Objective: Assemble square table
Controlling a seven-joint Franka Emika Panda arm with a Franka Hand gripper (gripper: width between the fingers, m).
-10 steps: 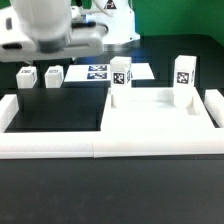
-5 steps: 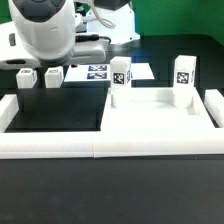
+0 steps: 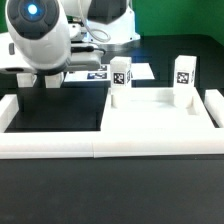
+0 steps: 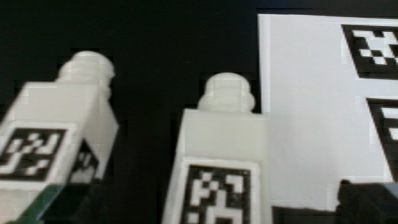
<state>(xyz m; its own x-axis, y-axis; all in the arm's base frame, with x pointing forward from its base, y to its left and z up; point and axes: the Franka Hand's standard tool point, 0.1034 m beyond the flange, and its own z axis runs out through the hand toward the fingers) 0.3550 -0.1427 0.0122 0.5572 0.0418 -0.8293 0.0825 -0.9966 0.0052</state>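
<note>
The robot's dark fingers are beside both sides of the second leg block (image 4: 219,165) and would hold the block now, so the gripper should close on the block.
The white square slab (image 3: 160,115) lies flat at the exterior view's right, with two tagged leg blocks standing on its far corners (image 3: 120,72) (image 3: 183,72). In the wrist view two more white leg blocks lie side by side on the black table, one (image 4: 54,130) beside the other (image 4: 222,160), tags facing the camera. My gripper (image 4: 205,210) is open, low over them. Its dark fingertips (image 4: 365,198) show on either side of the second block without touching it. In the exterior view the arm (image 3: 40,45) partly covers these two blocks.
The marker board (image 3: 100,72) lies just beside the loose legs and shows in the wrist view (image 4: 329,90). A long white border rail (image 3: 100,148) runs along the front, with a short side piece (image 3: 8,108) at the exterior view's left.
The arm has come down and toward the front at the exterior view's left. It now partly covers the two loose leg blocks that showed before. The slab and its standing legs have not moved.
</note>
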